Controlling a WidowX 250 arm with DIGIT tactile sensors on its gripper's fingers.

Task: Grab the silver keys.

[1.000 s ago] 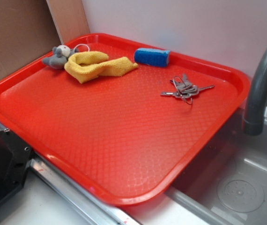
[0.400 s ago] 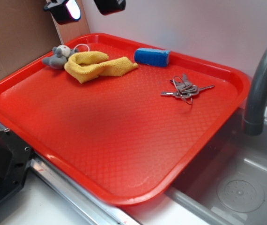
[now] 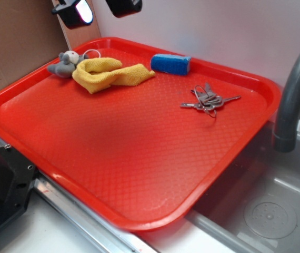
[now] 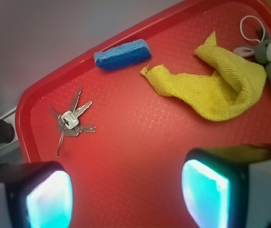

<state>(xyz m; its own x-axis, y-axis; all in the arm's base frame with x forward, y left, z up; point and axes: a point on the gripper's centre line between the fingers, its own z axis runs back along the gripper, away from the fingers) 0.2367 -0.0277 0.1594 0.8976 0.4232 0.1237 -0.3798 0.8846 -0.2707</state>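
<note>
The silver keys lie flat and fanned out against the tray. My gripper should grab them next by their raised wire ring.
The silver keys [image 3: 208,100] lie flat on the red tray [image 3: 113,158] near its right rim; in the wrist view the keys [image 4: 70,121] sit at the middle left. My gripper [image 3: 98,7] hangs high above the middle of the tray, far from the keys. Only its two fingertips show at the top edge. In the wrist view my gripper [image 4: 126,194] is open and empty, with its glowing pads [image 4: 204,190] wide apart over bare tray.
A blue sponge [image 3: 170,64] lies at the tray's far rim. A yellow cloth [image 3: 108,73] and a grey toy mouse [image 3: 66,63] lie at the far left. A grey faucet [image 3: 295,95] and a sink [image 3: 266,211] stand to the right. Cardboard stands at the left.
One second ago my gripper was out of the exterior view. It has come into view at the top left. The keys and the other things have not moved.
</note>
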